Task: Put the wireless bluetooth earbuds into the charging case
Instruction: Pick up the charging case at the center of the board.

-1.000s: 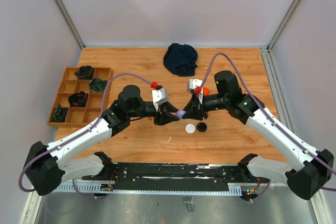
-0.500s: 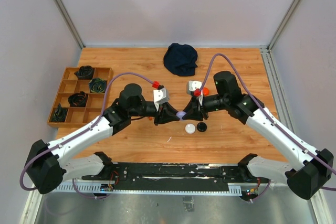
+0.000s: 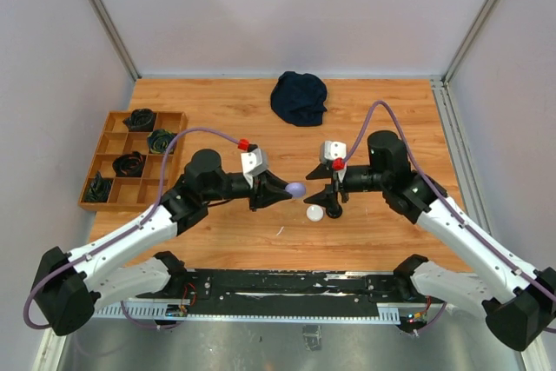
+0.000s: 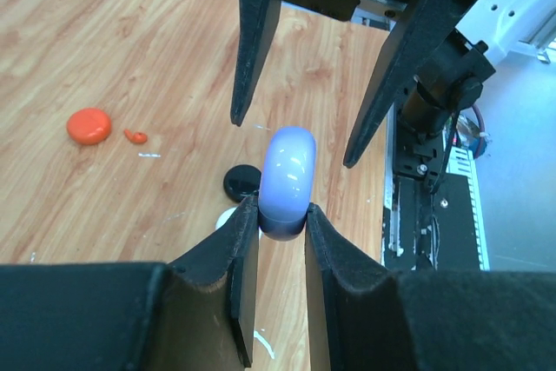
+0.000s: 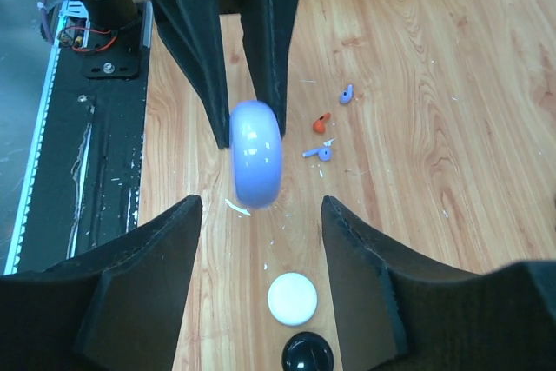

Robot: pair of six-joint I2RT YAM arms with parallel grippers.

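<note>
I should grab the charging case's loose end (image 3: 301, 189) (image 5: 258, 187) with my right gripper, opposite my left gripper. The case then stays free to open, so the earbuds can be put in.
My left gripper (image 4: 280, 215) (image 3: 282, 189) is shut on a round purple charging case (image 4: 287, 182) (image 3: 295, 188), held on edge above the table. My right gripper (image 5: 261, 206) (image 3: 323, 190) is open, just right of the case and not touching it; the case (image 5: 256, 164) hangs beyond its fingertips. Two purple earbuds (image 5: 347, 93) (image 5: 320, 153) and an orange earbud (image 5: 321, 121) lie on the wood under the left arm. Another orange earbud (image 4: 135, 135) lies beside an orange case (image 4: 89, 125). The earbuds are too small to find in the top view.
A white case (image 3: 314, 213) (image 5: 292, 299) and a black case (image 3: 334, 208) (image 5: 306, 355) lie below the grippers. A dark cloth (image 3: 299, 97) lies at the back. A wooden divided tray (image 3: 130, 158) with dark items stands at the left.
Both grippers met at the purple case before. Now my right gripper has opened and drawn back to the right, and my left gripper keeps the case, shifted slightly left.
</note>
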